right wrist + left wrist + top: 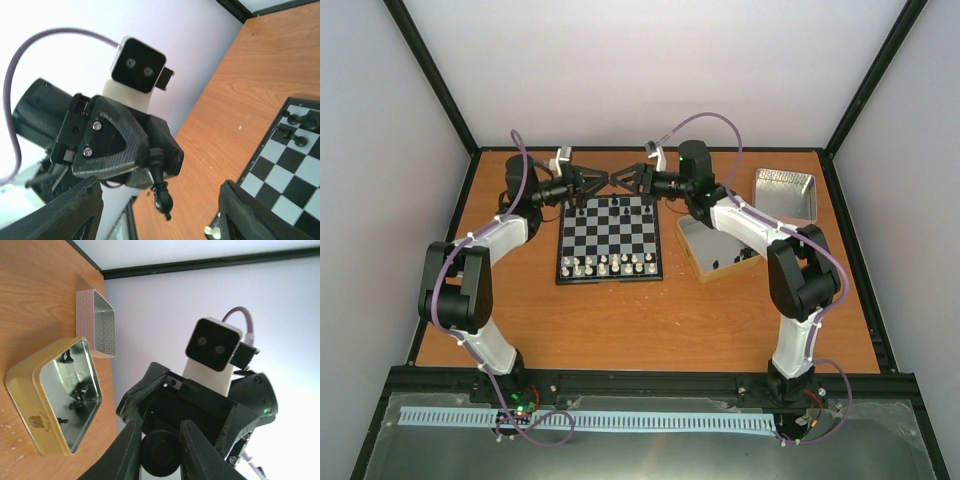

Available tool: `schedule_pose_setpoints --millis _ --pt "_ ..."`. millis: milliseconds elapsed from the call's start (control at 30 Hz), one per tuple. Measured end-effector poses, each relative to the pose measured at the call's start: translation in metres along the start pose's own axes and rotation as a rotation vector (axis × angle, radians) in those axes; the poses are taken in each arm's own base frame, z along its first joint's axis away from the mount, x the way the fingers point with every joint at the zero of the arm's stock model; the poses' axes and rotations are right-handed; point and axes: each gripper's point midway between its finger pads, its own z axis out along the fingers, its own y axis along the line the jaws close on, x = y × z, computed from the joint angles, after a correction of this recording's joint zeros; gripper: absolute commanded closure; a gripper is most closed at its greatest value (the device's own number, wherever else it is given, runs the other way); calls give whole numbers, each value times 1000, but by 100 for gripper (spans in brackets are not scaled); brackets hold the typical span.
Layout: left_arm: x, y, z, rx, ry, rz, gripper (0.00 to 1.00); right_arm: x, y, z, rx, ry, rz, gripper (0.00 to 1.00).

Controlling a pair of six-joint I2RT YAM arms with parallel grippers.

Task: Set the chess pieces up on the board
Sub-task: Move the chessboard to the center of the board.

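My right gripper is going to reach the black piece and grab it by its head end (613, 182), so the round base stays free to stand on the board (610, 236).
My left gripper (602, 181) and right gripper (618, 180) meet tip to tip in the air above the far edge of the board (610, 236). The left gripper (160, 426) is shut on the round base of a black chess piece (160, 455). In the right wrist view that piece (163, 192) sticks out of the left fingers (172, 150), head pointing in between the right fingers. The right gripper (160, 212) stands open, its fingers (75, 212) wide on either side of the piece and apart from it. A few black pieces (582, 211) stand on the board's far rows.
Cream pieces (610, 265) fill the board's two near rows. A gold tin (692, 262) right of the board holds several black pieces (80, 390). A silver tin (785, 193) lies at the back right. Black frame posts and white walls enclose the table.
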Motion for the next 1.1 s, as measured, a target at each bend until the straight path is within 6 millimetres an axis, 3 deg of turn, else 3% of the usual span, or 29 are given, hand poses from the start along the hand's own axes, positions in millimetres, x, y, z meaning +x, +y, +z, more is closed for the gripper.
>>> schedule_pose_setpoints --millis 233,500,567,600,733,800,967,1100 --pt "-3 5 -3 25 -52 -176 89 4 -9 19 -2 3 106 64" --pt "-7 3 -4 48 -85 -246 88 -2 -1 21 -24 -19 116 96" --pt "-7 3 -4 50 -91 -254 86 -2 0 21 -30 -16 116 97" --pt "-7 3 -4 50 -91 -259 82 -1 1 21 -30 -16 119 97" --pt "-8 5 -4 44 -94 -250 50 -2 -1 22 -8 -11 117 97" --pt "-8 9 -4 17 -93 -237 39 -3 -4 22 23 -11 115 97" --pt "-25 29 -9 -158 -145 -141 26 -5 -22 17 151 2 95 97" --pt "-52 44 -39 -328 -238 9 18 -6 -36 10 279 17 47 97"
